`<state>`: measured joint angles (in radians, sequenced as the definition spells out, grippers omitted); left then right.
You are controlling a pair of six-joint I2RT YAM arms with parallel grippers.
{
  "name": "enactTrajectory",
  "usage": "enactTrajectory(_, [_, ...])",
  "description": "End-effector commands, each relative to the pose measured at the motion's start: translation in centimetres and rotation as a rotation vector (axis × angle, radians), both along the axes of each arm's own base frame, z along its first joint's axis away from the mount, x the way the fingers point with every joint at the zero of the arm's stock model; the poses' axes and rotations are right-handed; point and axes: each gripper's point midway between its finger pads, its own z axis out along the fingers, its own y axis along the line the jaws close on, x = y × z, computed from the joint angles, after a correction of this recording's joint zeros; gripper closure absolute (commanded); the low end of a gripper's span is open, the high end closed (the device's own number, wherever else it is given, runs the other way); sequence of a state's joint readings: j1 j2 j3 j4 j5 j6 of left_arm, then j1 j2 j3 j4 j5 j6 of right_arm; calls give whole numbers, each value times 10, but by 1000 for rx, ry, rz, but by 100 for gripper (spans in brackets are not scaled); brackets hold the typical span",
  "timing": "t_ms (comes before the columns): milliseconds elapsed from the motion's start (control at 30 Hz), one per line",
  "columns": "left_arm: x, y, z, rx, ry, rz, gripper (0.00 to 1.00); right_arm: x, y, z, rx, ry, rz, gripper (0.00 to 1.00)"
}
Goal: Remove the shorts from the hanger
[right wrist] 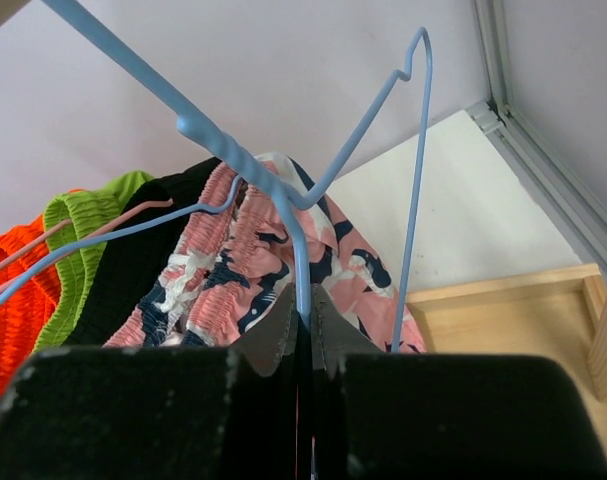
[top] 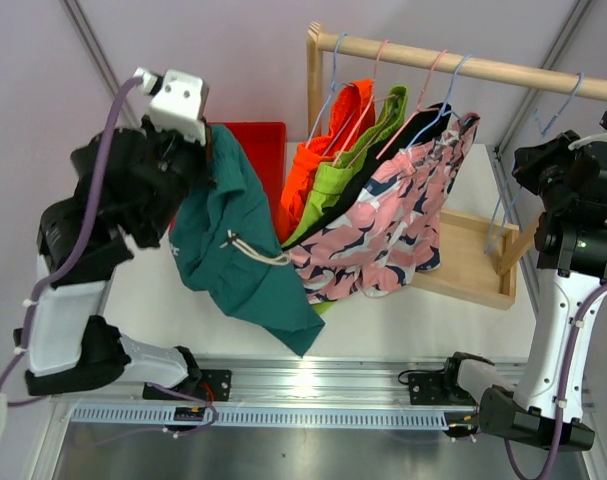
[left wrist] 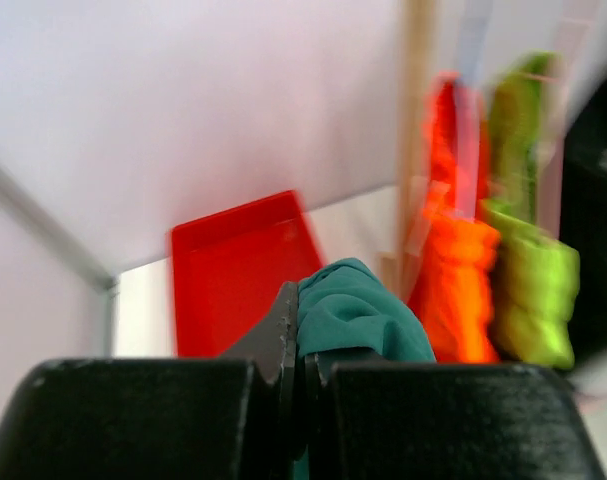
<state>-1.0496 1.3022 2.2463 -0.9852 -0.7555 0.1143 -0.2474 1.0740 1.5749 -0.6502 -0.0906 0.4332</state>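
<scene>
My right gripper should release the empty blue hanger: its hook sits over the wooden bar [top: 463, 65], so it would stay hanging.
My left gripper [left wrist: 301, 300] is shut on a fold of the dark teal shorts [left wrist: 358, 310]. These shorts [top: 233, 240] hang from it off the rack, left of the rail, with a white drawstring showing. On the wooden rail [top: 463, 65] hang the orange shorts [top: 323, 150], lime green shorts [top: 358, 165], black shorts [top: 408, 140] and pink patterned shorts [top: 383, 235], each on a wire hanger. My right gripper [right wrist: 305, 308] is shut on the wire of an empty blue hanger [right wrist: 283, 190] at the rail's right end, beside the pink shorts [right wrist: 253, 270].
A red bin [top: 255, 145] stands behind the left gripper at the back of the table. The rack's wooden base tray [top: 473, 272] lies under the right half of the rail. The wooden upright [top: 315, 80] stands at the rail's left end.
</scene>
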Motion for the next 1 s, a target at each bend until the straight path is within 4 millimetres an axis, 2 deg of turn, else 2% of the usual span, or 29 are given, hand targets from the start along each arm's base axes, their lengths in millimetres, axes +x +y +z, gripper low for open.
enactTrajectory(0, [18,15,50,-160,-111,3,100,1,2,-35,39,109,19,100])
enactTrajectory(33, [40,19,43,-141,-94,65,100,2,2,-38,45,117,21,100])
enactTrajectory(100, [56,21,50,-176,-111,85,100,4,2,-45,53,132,25,100])
enactTrajectory(133, [75,30,46,-174,-108,143,100,3,2,-46,53,134,27,100])
enactTrajectory(167, [83,35,48,-182,-116,165,100,3,2,-47,51,134,26,100])
enactTrajectory(200, [88,36,56,-224,-133,150,100,2,2,-49,51,136,24,100])
enactTrajectory(233, [108,49,51,-220,-127,203,100,2,1,-49,50,136,25,100])
enactTrajectory(300, [120,53,59,-295,-137,184,100,1,2,-51,49,136,23,100])
enactTrajectory(333, [132,67,64,-314,-163,216,100,1,2,-51,49,133,26,100])
enactTrajectory(400, [158,67,56,-338,-149,209,100,0,3,-55,54,138,28,100])
enactTrajectory(433, [169,71,60,-345,-170,192,100,-1,3,-54,52,130,28,100])
enactTrajectory(467, [189,69,50,-346,-152,190,100,-1,3,-55,53,129,27,100])
enactTrajectory(500, [203,75,45,-344,-149,209,100,0,3,-57,51,131,24,100])
enactTrajectory(567, [223,71,45,-343,-174,176,100,-1,1,-57,49,130,16,100])
enactTrajectory(600, [247,68,28,-334,-148,177,100,-2,1,-58,49,133,12,99])
enactTrajectory(633, [258,69,25,-335,-151,171,100,-2,0,-58,47,134,8,99])
enactTrajectory(667, [267,60,26,-339,-165,120,100,-3,-1,-58,46,134,3,99])
enactTrajectory(700, [288,56,8,-329,-141,119,100,-3,-2,-58,45,134,-1,98])
enactTrajectory(733, [297,55,2,-330,-138,117,100,-5,-2,-59,44,134,-6,96])
enactTrajectory(767, [315,52,-12,-328,-130,120,100,-6,-4,-60,41,135,-16,93])
enactTrajectory(867, [344,53,-39,-328,-107,139,96,-8,-5,-61,36,134,-23,72])
enactTrajectory(900, [359,55,-60,-324,-74,157,95,-10,-5,-61,34,136,-25,57])
enactTrajectory(933, [367,57,-72,-333,-53,175,94,-10,-5,-62,36,138,-26,50])
enactTrajectory(967, [374,66,-84,-336,-33,224,86,-13,-5,-61,38,134,-29,32])
